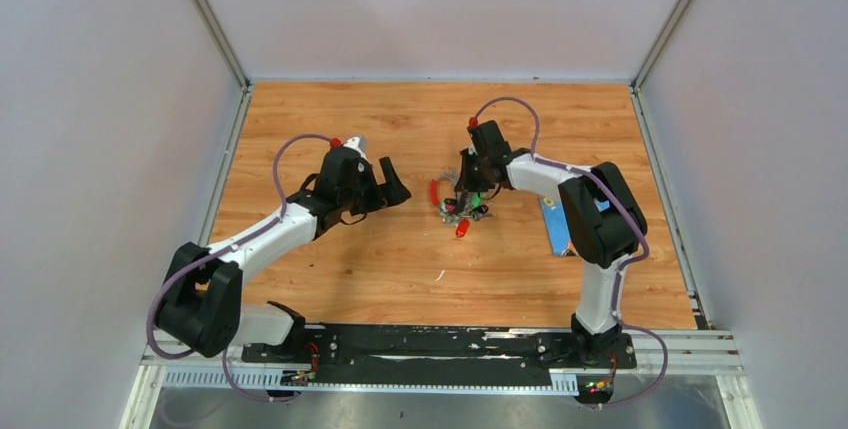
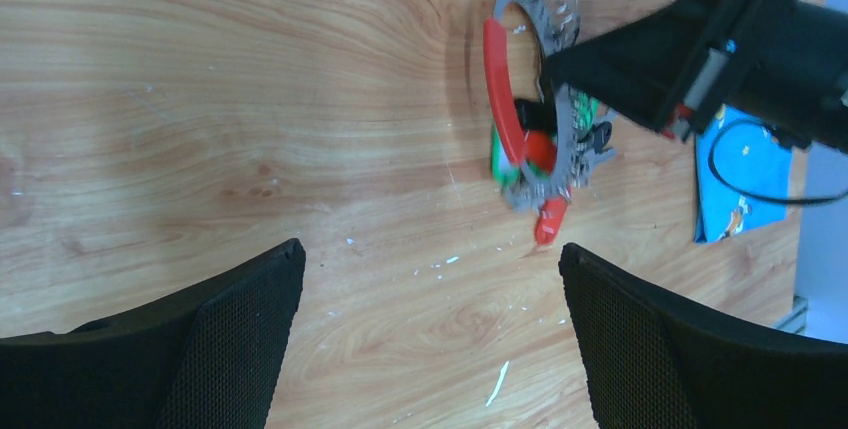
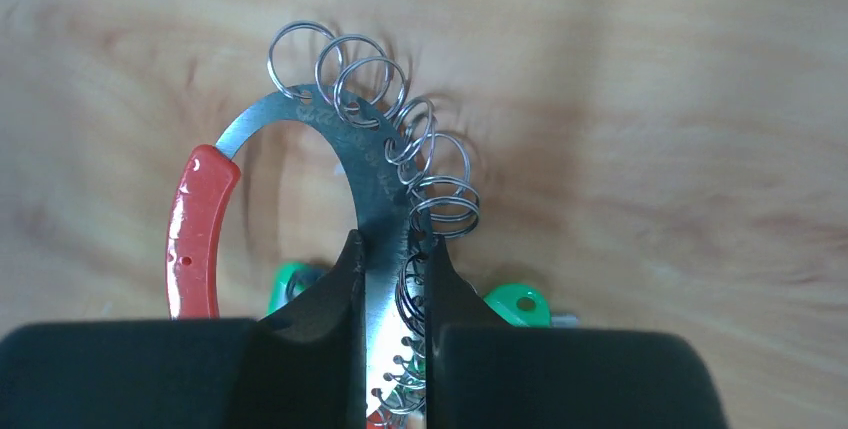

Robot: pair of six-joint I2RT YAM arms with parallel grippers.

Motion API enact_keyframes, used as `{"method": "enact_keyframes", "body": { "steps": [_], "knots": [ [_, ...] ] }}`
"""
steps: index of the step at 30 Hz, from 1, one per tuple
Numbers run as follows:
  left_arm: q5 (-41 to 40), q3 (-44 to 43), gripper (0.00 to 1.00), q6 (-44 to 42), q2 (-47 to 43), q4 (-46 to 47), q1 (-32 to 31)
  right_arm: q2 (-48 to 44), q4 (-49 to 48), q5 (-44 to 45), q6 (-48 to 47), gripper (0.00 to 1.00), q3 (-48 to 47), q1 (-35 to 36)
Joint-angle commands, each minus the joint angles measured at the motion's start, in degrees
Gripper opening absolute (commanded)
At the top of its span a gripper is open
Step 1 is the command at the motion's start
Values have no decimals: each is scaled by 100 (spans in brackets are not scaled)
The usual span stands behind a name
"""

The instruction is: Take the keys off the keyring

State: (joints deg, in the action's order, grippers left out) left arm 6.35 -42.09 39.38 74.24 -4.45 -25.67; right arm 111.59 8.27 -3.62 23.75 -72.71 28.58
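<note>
My left gripper grabs the keyring by its red curved part [image 1: 434,192] [image 2: 502,89] next, so the silvery part of the keyring stays free to release the keys.
The keyring [image 3: 350,139] is a flat silvery ring with several small wire loops along its edge and a red curved part [image 3: 195,234]. My right gripper [image 3: 390,249] is shut on the ring's metal band, with the ring lying flat on the wood table. Green-capped keys [image 3: 515,304] lie behind my fingers. In the left wrist view the keyring [image 2: 535,69] shows with green and red-capped keys [image 2: 550,217] bunched at its lower end. My left gripper [image 2: 430,259] is open and empty, a little short of the keys. In the top view the ring [image 1: 455,199] lies between both grippers.
A blue printed card [image 1: 556,224] lies on the table beside the right arm, also in the left wrist view [image 2: 740,184]. A small white scrap [image 2: 497,384] lies on the wood between my left fingers. Grey walls close in the table [image 1: 400,279] on three sides.
</note>
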Motion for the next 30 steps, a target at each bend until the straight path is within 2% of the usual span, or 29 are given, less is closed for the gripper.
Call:
{"method": "enact_keyframes", "body": {
  "steps": [1,5,12,22,25,28,29,30],
  "knots": [
    [404,131,100,230,349,550,27,-422,-735,-1620,477,1,816,4],
    [773,368,99,707,592,1252,20,-677,-1146,-1894,757,1,1141,-1],
    [1469,615,90,1844,1573,2708,3,-788,-1284,-1836,869,1,1386,51],
    [1807,67,70,2484,2597,3178,-342,-1215,-1013,-1161,550,1,1487,267],
    [1920,59,61,2695,2823,3412,-383,-1344,-931,-1044,425,1,1488,318],
    [2063,90,46,2908,2889,3692,-407,-1491,-861,-941,280,1,1515,355],
    [2130,74,41,2930,2879,3717,-416,-1553,-862,-927,235,1,1527,361],
    [2221,62,27,2977,2853,3749,-421,-1624,-851,-890,184,1,1545,366]
  ]
}}
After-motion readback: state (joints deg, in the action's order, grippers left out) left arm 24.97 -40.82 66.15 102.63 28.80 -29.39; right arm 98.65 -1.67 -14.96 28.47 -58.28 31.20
